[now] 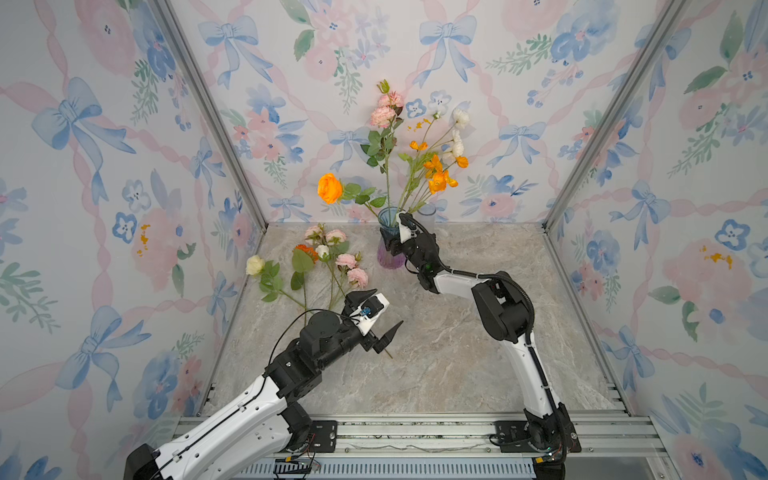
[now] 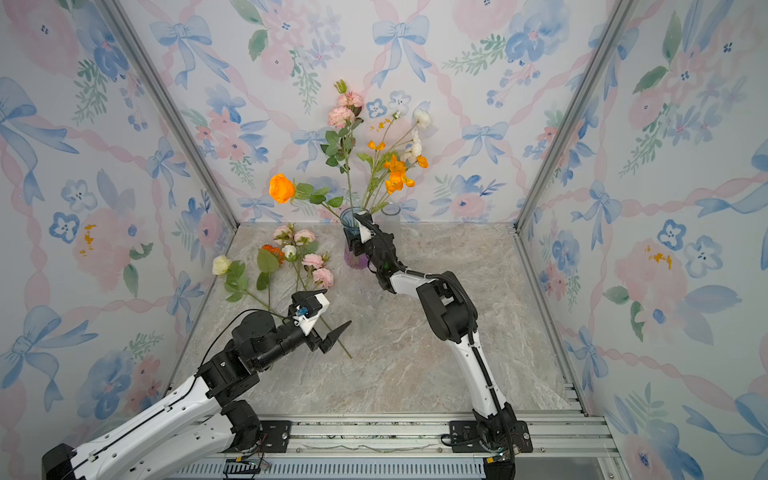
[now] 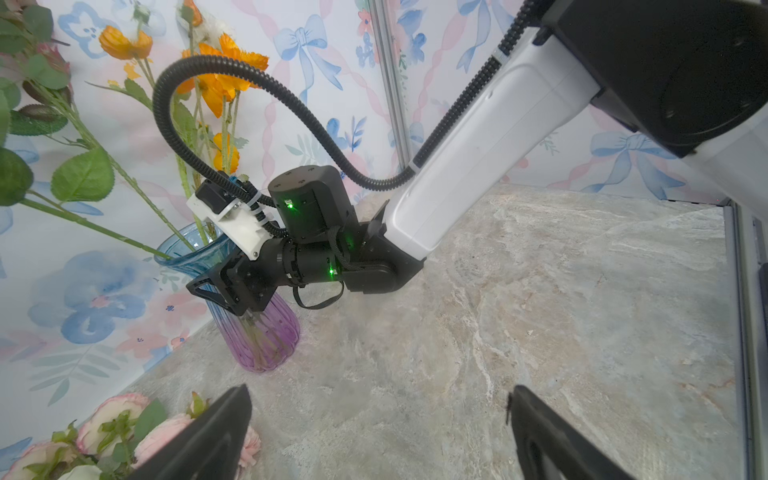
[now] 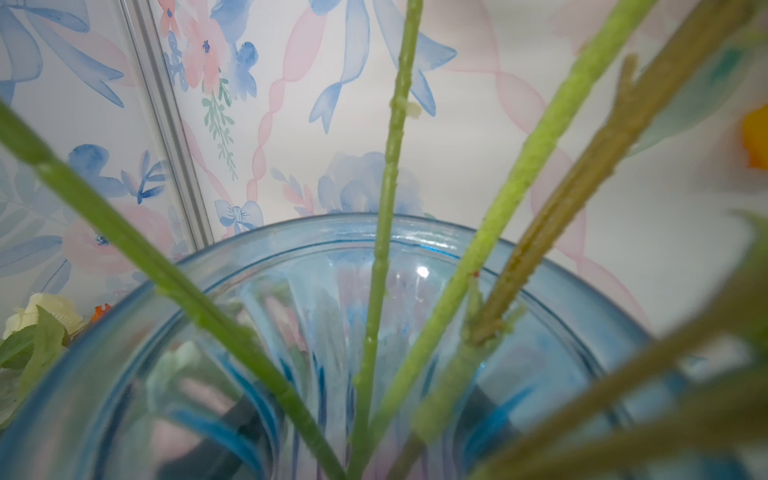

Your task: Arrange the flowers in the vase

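Observation:
The vase (image 1: 390, 258) is upright with its purple base on the flat marble. It would stay standing if I opened my right gripper now, so I will let go of it.
A glass vase (image 1: 390, 258) (image 2: 353, 261) (image 3: 266, 336), blue at the rim (image 4: 332, 232) and purple at the base, stands at the back of the table. In it stand several flowers: an orange rose (image 1: 329, 188), pink carnations (image 1: 384, 110), orange poppies (image 1: 438, 174) and white blooms (image 1: 459, 124); their green stems (image 4: 386, 208) cross the mouth. My right gripper (image 1: 392, 239) (image 2: 358, 241) (image 3: 208, 274) is shut on the vase's neck. More flowers lie on the table to the left: a cream rose (image 1: 254, 264), an orange bloom (image 1: 305, 251), pink blooms (image 1: 349, 266) (image 3: 112, 419). My left gripper (image 1: 388, 306) (image 2: 332, 307) (image 3: 378, 399) hovers open over their stem ends, holding nothing.
The marble tabletop (image 1: 457, 353) is walled on three sides by flowered wallpaper, with aluminium posts (image 1: 216, 120) (image 1: 598, 124) at the back corners. A metal rail (image 1: 415, 436) carrying both arm bases runs along the front edge. The right forearm (image 3: 478, 158) crosses the table near the vase.

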Tool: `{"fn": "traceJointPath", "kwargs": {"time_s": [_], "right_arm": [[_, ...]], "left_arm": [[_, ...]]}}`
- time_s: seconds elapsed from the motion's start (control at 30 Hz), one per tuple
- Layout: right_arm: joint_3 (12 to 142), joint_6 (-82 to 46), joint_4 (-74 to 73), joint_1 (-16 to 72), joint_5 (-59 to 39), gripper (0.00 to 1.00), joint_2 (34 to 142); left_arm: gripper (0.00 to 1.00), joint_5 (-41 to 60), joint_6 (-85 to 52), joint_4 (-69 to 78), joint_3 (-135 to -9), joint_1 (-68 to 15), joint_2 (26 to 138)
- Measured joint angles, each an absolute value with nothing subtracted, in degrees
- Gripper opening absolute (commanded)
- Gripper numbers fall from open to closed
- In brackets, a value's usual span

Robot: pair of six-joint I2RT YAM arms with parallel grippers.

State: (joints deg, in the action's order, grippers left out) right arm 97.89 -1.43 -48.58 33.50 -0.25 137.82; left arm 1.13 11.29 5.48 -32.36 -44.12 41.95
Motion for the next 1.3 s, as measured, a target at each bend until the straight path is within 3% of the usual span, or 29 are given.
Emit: {"fn": "traceJointPath", "kwargs": {"time_s": [0.27, 0.47, 0.57, 1.3], "right_arm": [[97.6, -1.5, -49.1, 33.6, 0.3, 0.82, 137.8], [95.9, -0.4, -54.3, 33.8, 0.8, 0.96, 137.2], [93.8, 0.4, -55.4, 33.8, 0.9, 1.00, 135.9], [67.2, 0.5, -58.1, 33.6, -1.3, 0.97, 120.8]], "left_arm": [[0.98, 1.1, 11.3, 5.7, -32.4, -44.1, 41.8], [0.98, 1.2, 11.3, 5.7, -32.4, -43.7, 41.8], [0.98, 1.2, 11.3, 5.7, -32.4, -43.5, 41.8], [0.98, 2.1, 10.5, 5.7, -32.4, -42.0, 41.1]]}}
